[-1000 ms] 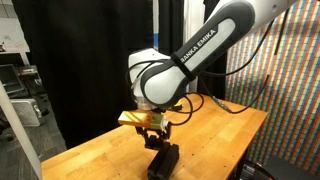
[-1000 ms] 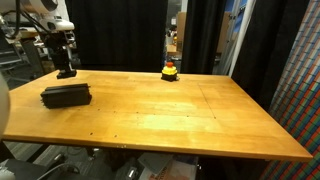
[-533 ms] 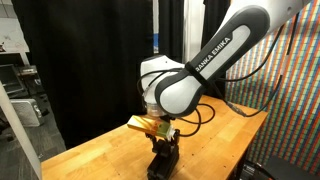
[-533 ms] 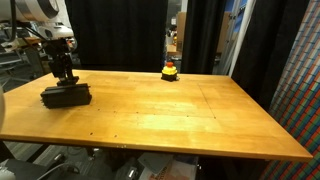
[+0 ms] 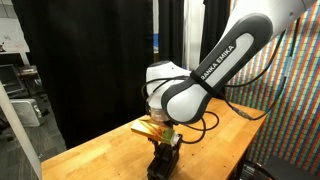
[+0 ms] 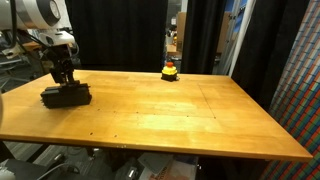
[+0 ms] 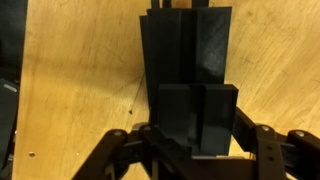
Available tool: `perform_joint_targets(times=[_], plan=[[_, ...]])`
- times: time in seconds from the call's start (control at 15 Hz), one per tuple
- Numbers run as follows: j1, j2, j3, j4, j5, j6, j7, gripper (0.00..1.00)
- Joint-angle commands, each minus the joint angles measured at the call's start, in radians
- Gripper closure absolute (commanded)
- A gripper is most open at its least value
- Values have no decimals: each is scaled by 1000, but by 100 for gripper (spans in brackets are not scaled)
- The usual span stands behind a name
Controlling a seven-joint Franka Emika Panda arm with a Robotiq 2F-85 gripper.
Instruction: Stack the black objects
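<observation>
The smaller black block sits low and square on the long block's top, so it is now time for my gripper to open.
A long black block lies on the wooden table near its left end; it also shows in the wrist view and in an exterior view. My gripper is shut on a smaller black block and holds it directly over the long block, very close to its top; I cannot tell whether they touch. In an exterior view the gripper hides part of the long block.
A small red and yellow object stands at the table's far edge. Black curtains hang behind the table. A coloured patterned panel stands at the right. Cables trail from the arm.
The gripper has moved with the small black block a little sideways over the long block and lowered toward its top.
</observation>
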State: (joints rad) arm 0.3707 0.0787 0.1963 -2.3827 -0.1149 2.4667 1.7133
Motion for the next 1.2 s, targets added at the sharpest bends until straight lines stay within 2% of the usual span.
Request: perform_joint_targets(times=[0.0, 0.07, 0.13, 0.33, 0.47, 0.6, 0.87, 0.93, 1.13], plan=[[-21, -40, 24, -38, 3, 36, 14, 55], [-22, -44, 25, -40, 6, 34, 12, 55], [-21, -46, 26, -40, 8, 30, 8, 7], [-21, -59, 30, -39, 7, 14, -5, 0], [-22, -73, 34, -37, 6, -3, -24, 0], [-27, -124, 41, -37, 17, -68, -113, 0], [-38, -285, 44, -51, 86, -272, -418, 0], [12, -342, -14, -72, 98, -320, -493, 0], [43, -493, -93, -122, 86, -457, -715, 0]])
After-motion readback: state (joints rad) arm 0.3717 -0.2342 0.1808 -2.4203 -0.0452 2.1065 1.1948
